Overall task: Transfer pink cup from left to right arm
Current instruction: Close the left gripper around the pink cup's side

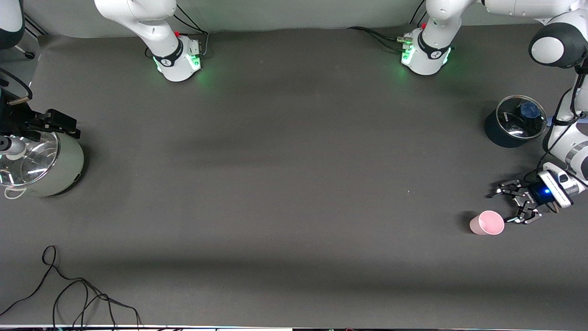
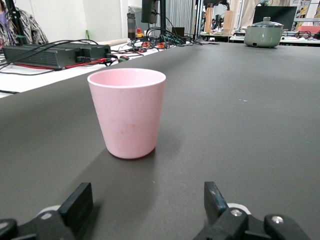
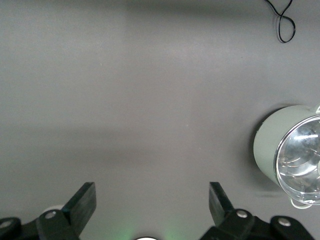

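My left gripper takes hold of the pink cup by its lower body (image 2: 130, 134) next, which leaves the cup's rim free for the right arm.
The pink cup (image 1: 487, 223) (image 2: 127, 112) stands upright on the dark table toward the left arm's end. My left gripper (image 1: 507, 205) (image 2: 145, 205) hovers low over the table right beside the cup, open, with the cup a short way off its fingertips and nothing between the fingers. My right gripper (image 1: 64, 126) (image 3: 150, 202) waits, open and empty, up in the air over the right arm's end of the table, beside the pale green pot.
A pale green pot with a glass lid (image 1: 41, 161) (image 3: 287, 150) (image 2: 263, 34) stands at the right arm's end. A dark pot with a glass lid (image 1: 514, 122) sits near the left arm, farther from the front camera than the cup. A black cable (image 1: 78, 294) (image 3: 282, 22) lies near the front edge.
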Available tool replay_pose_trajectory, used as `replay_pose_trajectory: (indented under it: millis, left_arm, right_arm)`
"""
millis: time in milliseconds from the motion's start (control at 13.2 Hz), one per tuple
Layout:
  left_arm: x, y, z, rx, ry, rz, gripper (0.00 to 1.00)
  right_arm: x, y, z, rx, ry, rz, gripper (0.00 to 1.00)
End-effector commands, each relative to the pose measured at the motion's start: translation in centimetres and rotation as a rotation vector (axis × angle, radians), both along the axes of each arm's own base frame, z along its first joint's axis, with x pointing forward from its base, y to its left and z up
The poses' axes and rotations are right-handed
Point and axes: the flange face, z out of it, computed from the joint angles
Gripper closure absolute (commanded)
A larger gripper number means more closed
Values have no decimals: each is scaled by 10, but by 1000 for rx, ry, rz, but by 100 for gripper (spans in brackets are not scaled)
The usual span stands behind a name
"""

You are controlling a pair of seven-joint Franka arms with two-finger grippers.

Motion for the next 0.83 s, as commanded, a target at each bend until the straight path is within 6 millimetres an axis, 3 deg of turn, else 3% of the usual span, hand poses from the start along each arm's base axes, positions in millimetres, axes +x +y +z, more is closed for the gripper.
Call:
replay_pose_trajectory:
  millis: [0,755]
  left_arm:
    - [14,-9,5,-8,-43,-1,1]
    - [47,-60,-1,30,-50,11,0]
  right_arm:
    - [0,2,5,5,4,-15,0]
    - [0,2,5,5,4,-15,0]
